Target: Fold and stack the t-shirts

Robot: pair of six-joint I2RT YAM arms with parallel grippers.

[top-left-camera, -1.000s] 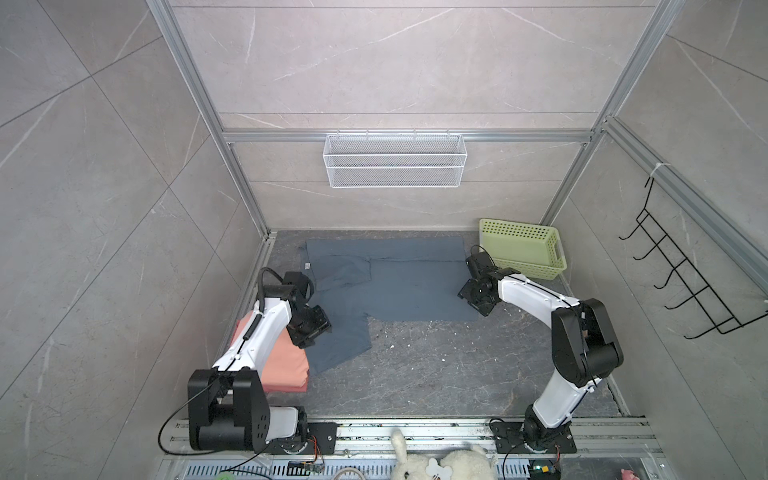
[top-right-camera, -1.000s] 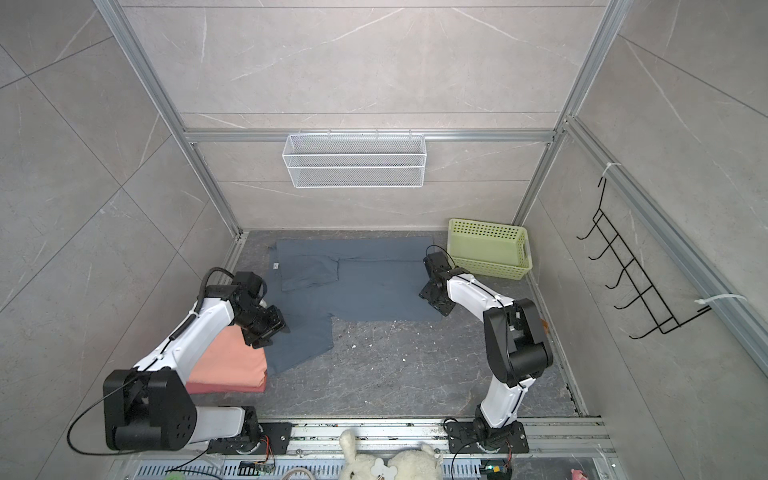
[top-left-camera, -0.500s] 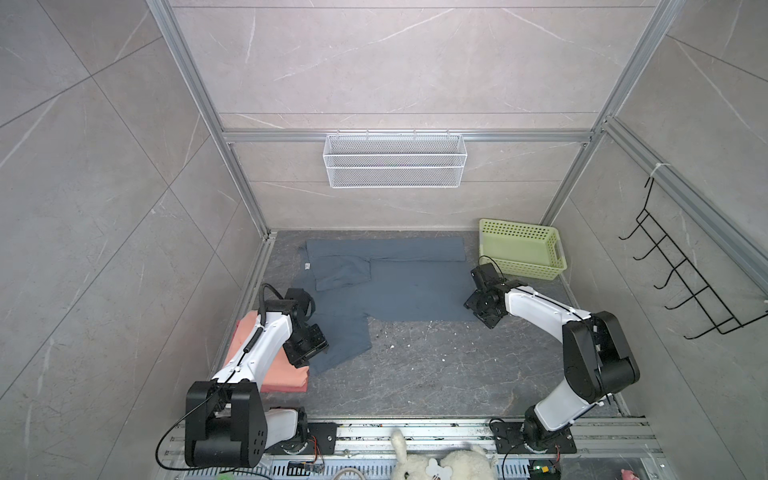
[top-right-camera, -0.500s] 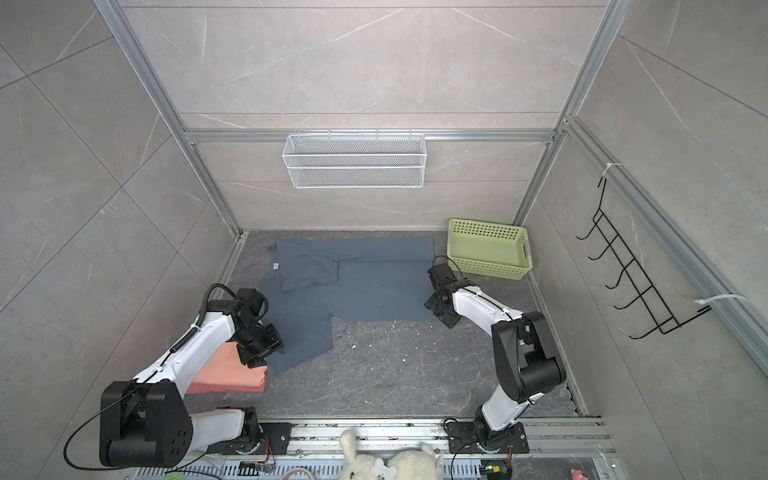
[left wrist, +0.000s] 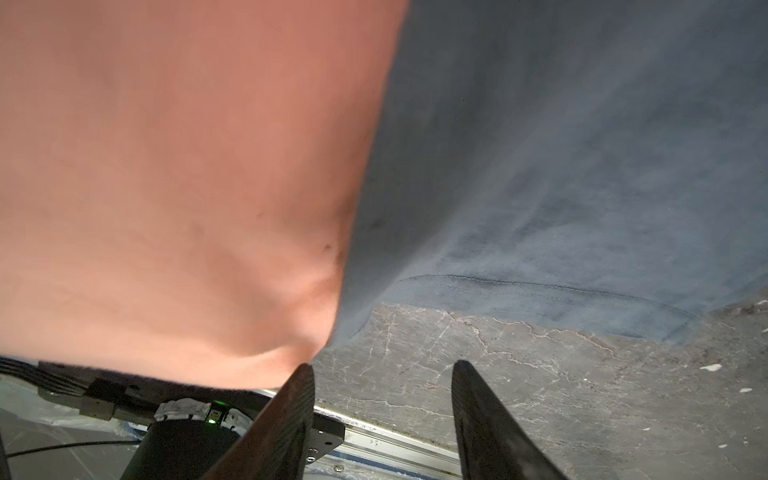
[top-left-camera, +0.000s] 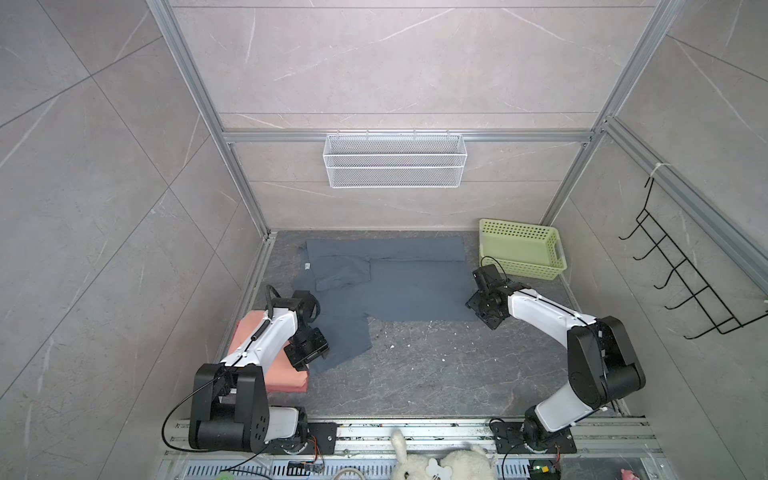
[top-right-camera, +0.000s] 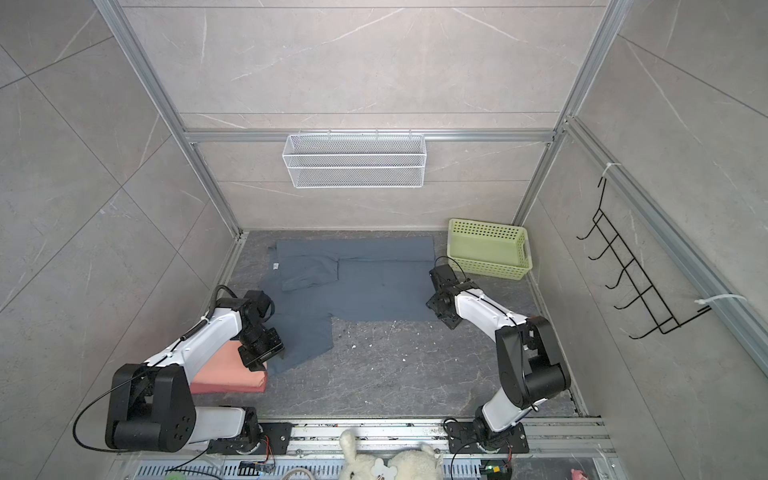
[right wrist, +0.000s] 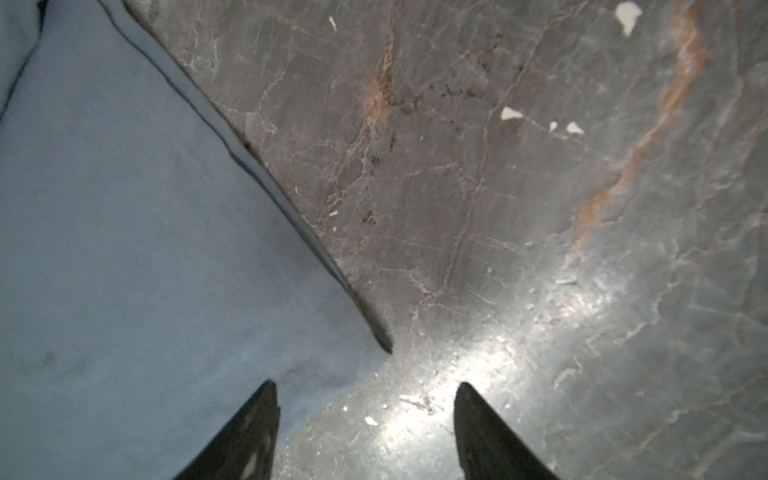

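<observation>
My left gripper grabs the blue-grey t-shirt sleeve's hem corner [top-left-camera: 316, 370] beside the pink stack [top-left-camera: 286, 376] next, to fold that side of the t-shirt over its body.
A slate blue-grey t-shirt [top-left-camera: 399, 282] [top-right-camera: 365, 291] lies spread flat at the back of the dark marble floor. One sleeve is folded onto its body and the other sleeve [top-left-camera: 345, 340] points toward the front. Salmon-pink folded t-shirts [top-left-camera: 286, 376] [top-right-camera: 232, 380] are stacked at the left, partly under my left arm. My left gripper [top-left-camera: 309, 353] [top-right-camera: 262, 353] [left wrist: 382, 370] hangs open and empty where the pink stack [left wrist: 166, 187] meets the sleeve's hem [left wrist: 540, 291]. My right gripper [top-left-camera: 484, 309] [top-right-camera: 442, 309] [right wrist: 365, 390] is open and empty over the shirt's near right corner [right wrist: 332, 357].
A pale green basket [top-left-camera: 521, 253] stands at the back right, close behind my right gripper. A white wire basket [top-left-camera: 395, 166] hangs on the back wall and a black hook rack [top-left-camera: 685, 291] on the right wall. A plush toy [top-left-camera: 440, 465] lies by the front rail. White crumbs [right wrist: 511, 113] dot the floor.
Both grippers moved toward the front: the left down along the sleeve beside the pink stack, the right along the shirt's right edge to its near corner. The shirt has not moved.
</observation>
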